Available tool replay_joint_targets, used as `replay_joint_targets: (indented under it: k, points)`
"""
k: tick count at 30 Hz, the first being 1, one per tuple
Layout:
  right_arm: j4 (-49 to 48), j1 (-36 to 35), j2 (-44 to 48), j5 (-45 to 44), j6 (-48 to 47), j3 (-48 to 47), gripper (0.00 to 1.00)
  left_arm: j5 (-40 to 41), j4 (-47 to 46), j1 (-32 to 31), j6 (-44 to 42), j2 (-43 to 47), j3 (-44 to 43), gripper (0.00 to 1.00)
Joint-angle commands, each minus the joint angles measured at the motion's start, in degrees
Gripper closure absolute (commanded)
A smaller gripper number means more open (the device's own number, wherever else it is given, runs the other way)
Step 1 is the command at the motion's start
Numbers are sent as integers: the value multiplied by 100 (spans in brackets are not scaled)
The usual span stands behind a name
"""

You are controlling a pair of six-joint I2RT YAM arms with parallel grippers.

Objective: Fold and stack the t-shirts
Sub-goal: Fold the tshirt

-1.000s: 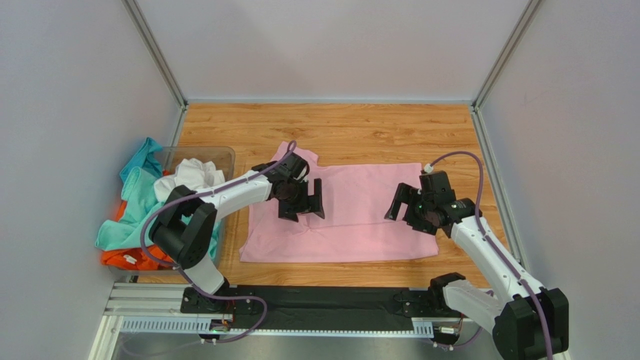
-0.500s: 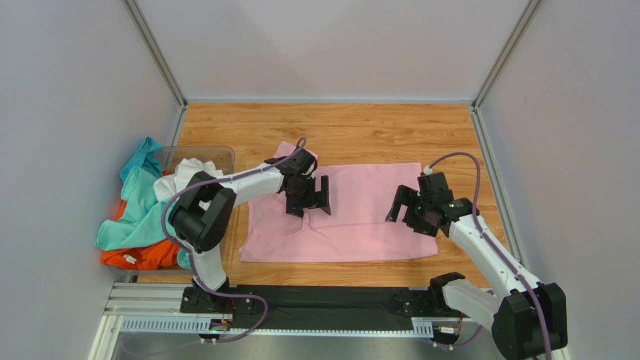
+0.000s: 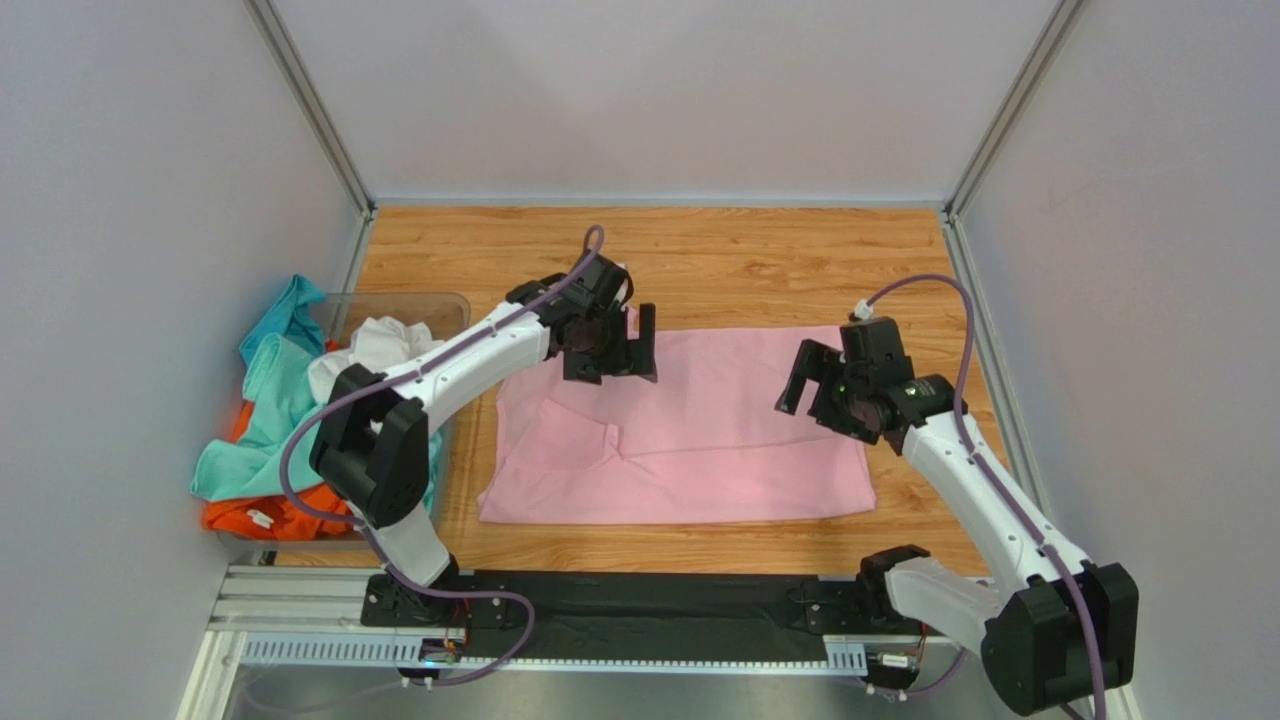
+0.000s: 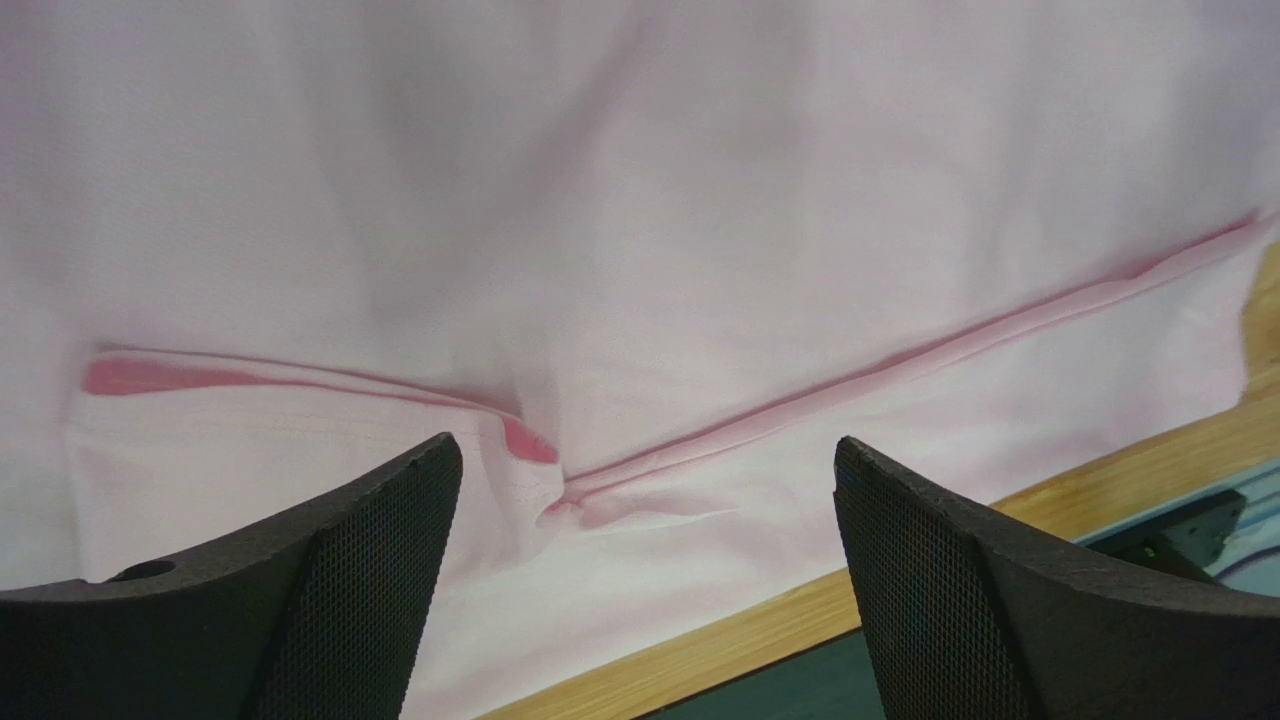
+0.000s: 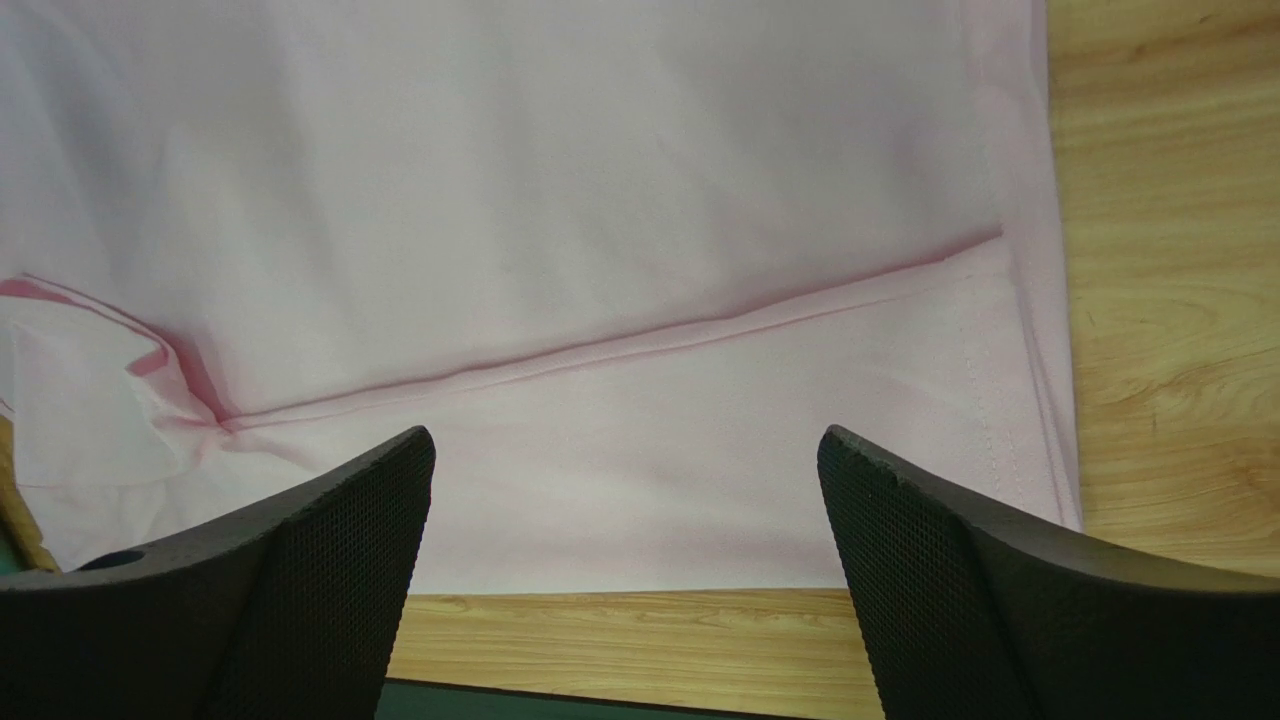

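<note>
My left gripper grabs the pink t-shirt (image 3: 706, 428) next by its far edge at the t-shirt's end nearest the bin, to fold it over the near folded part.
The light pink t-shirt (image 3: 706, 428) lies spread flat on the wooden table, its near long edge folded over into a strip. That fold line shows in the left wrist view (image 4: 902, 368) and in the right wrist view (image 5: 601, 353). My left gripper (image 3: 609, 348) is open and empty above the shirt's far left corner. My right gripper (image 3: 819, 393) is open and empty above the shirt's right end. The teal t-shirt (image 3: 278, 383), the white t-shirt (image 3: 383, 348) and the orange t-shirt (image 3: 271, 515) lie heaped at the left.
A clear plastic bin (image 3: 436, 312) stands at the left under the heap of shirts. Bare wooden table (image 3: 781, 263) lies beyond the pink shirt. Grey walls close in the left, back and right. A black rail (image 3: 646, 600) runs along the near edge.
My left gripper has moved from over the shirt's left middle toward its far left corner. My right gripper has shifted slightly away from me. The shirt lies as before.
</note>
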State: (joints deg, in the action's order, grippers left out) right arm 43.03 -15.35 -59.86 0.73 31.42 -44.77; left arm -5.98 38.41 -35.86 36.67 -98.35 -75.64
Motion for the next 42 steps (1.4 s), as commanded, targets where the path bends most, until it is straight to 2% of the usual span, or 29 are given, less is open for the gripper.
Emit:
replay_joint_targets:
  k: [1, 5, 12, 16, 18, 22, 25, 30, 37, 42]
  points:
    - [-145, 76, -245, -355, -171, -645, 0, 589, 420, 192, -274, 360, -565, 0]
    - [-224, 234, -755, -547, -285, -1217, 0, 501, 815, 711, -458, 36, -1512, 0]
    - [-277, 718, -1757, -469, -426, -1999, 0, 580, 1300, 1624, -800, -1449, -3271, 0]
    - [-303, 823, -2152, -477, -584, -2228, 0, 1036, 1669, 1872, -1064, -2468, -4631, 0]
    - [-321, 867, -2249, -504, -611, -2255, 0, 1458, 1625, 1907, -1301, -3039, -5012, 1]
    - [-348, 964, -2425, -460, -672, -2264, 0, 1398, 1696, 1977, -1487, -3936, -6136, 4]
    - [-365, 990, -2540, -460, -725, -2211, 0, 1353, 1224, 2004, -1566, -4280, -6174, 7]
    - [-391, 1043, -2671, -434, -760, -2150, 0, 1292, 1256, 2004, -1434, -4808, -6499, 14]
    - [-462, 1078, -2786, -363, -743, -2106, 0, 1222, 1274, 2004, -1267, -5019, -6377, 32]
    - [-479, 1087, -2830, -354, -734, -2070, 0, 1222, 1423, 1995, -1319, -5142, -6306, 50]
